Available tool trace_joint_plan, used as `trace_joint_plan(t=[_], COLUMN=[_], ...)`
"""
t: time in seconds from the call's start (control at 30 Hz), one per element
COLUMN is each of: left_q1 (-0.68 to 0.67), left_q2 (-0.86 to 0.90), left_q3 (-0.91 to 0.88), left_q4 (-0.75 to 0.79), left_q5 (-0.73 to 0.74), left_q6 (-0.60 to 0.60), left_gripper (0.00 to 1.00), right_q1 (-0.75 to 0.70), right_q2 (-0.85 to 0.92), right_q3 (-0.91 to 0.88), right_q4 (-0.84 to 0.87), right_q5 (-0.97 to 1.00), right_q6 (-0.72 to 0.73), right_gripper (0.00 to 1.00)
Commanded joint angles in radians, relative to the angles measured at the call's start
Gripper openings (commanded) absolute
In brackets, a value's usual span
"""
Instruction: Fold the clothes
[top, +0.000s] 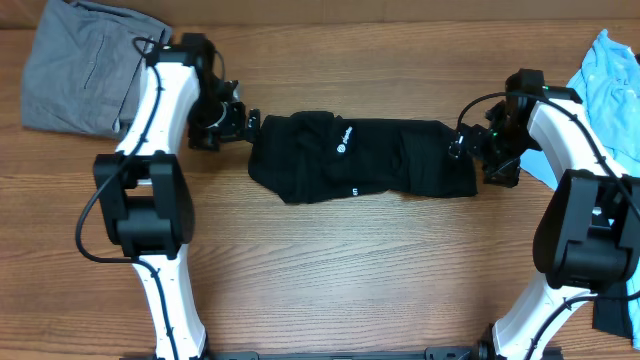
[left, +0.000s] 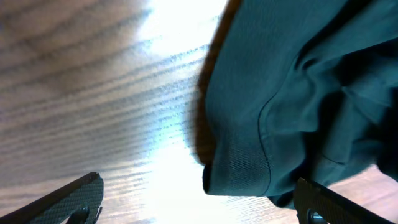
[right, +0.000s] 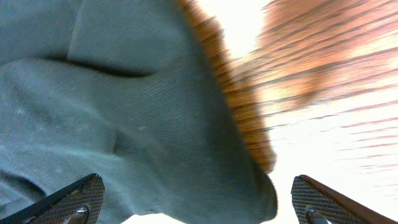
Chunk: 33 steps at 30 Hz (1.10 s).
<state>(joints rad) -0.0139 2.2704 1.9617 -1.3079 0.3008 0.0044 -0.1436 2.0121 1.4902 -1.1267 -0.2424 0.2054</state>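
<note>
My left gripper will grab the black T-shirt (top: 360, 160) next by the cloth edge at its end (top: 260, 163). It will then fold that end over the rest.
The black T-shirt (top: 360, 160) lies bunched into a long strip across the middle of the wooden table, its small white logo facing up. My left gripper (top: 245, 124) is open at the shirt's left end; in the left wrist view its fingers (left: 199, 208) spread wide with a cloth edge (left: 249, 162) between them. My right gripper (top: 462, 143) is open at the shirt's right end; in the right wrist view its fingers (right: 199, 202) straddle a cloth corner (right: 186, 155). A grey garment (top: 80, 75) lies at the far left. A light-blue shirt (top: 610, 85) lies at the far right.
The wooden table (top: 350, 280) stretches toward the front between both arm bases. A dark cloth piece (top: 615, 330) sits at the bottom right corner by the right arm's base.
</note>
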Motion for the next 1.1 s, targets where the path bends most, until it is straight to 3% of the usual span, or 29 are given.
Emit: trace_joint_plan(t=[0.0,0.4,0.63,1.07], left_q1=[0.034,0.041,-0.027,-0.148], left_q2=[0.016,0.195,0.227,0.227], left_q3=[0.003,0.003,0.003,0.003], left_q4=[0.013,0.011,0.035,0.172], left_q5=[0.154,0.43,0.437,0.398], left_q6=[0.081,0.161,0.155,0.003], left_gripper=[1.0,1.0,1.0,1.0], right_q1=[-0.014,-0.015,-0.015,-0.015], right_q2=[-0.025,-0.025,-0.025,-0.025], right_q3=[0.018,0.018,0.018,0.018], right_q4=[0.0,-0.006,-0.005,-0.006], right_q5=[0.021,0.021,0.021,0.021], right_q6=[0.004,0.004,0.004,0.004], right_gripper=[1.0,1.0,1.0,1.0])
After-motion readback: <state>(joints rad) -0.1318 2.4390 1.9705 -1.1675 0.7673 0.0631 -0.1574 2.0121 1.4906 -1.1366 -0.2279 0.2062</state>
